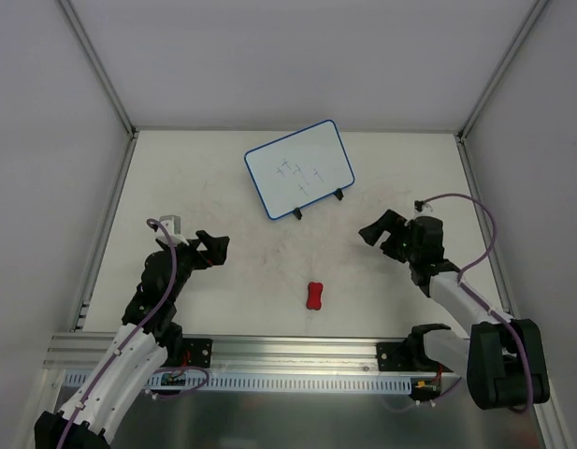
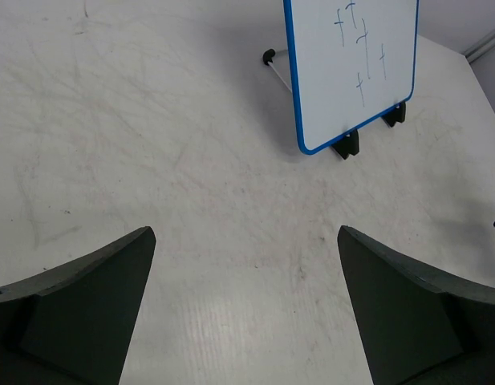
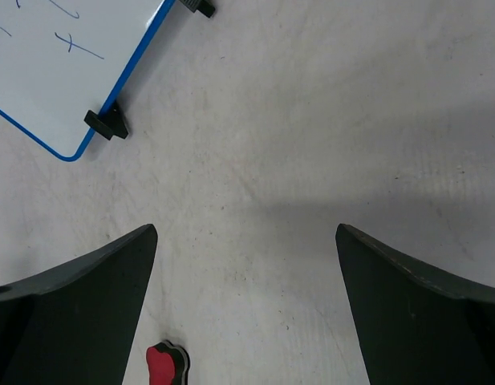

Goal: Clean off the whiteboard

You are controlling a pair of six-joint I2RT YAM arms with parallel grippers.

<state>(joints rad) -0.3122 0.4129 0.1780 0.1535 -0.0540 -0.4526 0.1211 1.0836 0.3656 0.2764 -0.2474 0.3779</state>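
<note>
The right gripper should next pick up the red bone-shaped eraser across its narrow middle (image 1: 314,296), so that the eraser's bottom stays free to erase the whiteboard (image 1: 299,168).
The whiteboard (image 1: 299,168), white with a thin blue rim and two black feet, stands tilted at the back middle of the table and carries several dark pen marks. It also shows in the left wrist view (image 2: 355,68) and the right wrist view (image 3: 58,64). A small red bone-shaped eraser (image 1: 314,296) lies on the table in front of it, also at the bottom of the right wrist view (image 3: 163,365). My left gripper (image 1: 213,248) is open and empty at the left. My right gripper (image 1: 374,231) is open and empty at the right. Both are well apart from the board and the eraser.
The white table (image 1: 269,271) is scuffed and bounded by grey walls at the back and sides. An aluminium rail (image 1: 288,351) runs along the near edge by the arm bases. A cable (image 1: 475,224) loops beside the right arm.
</note>
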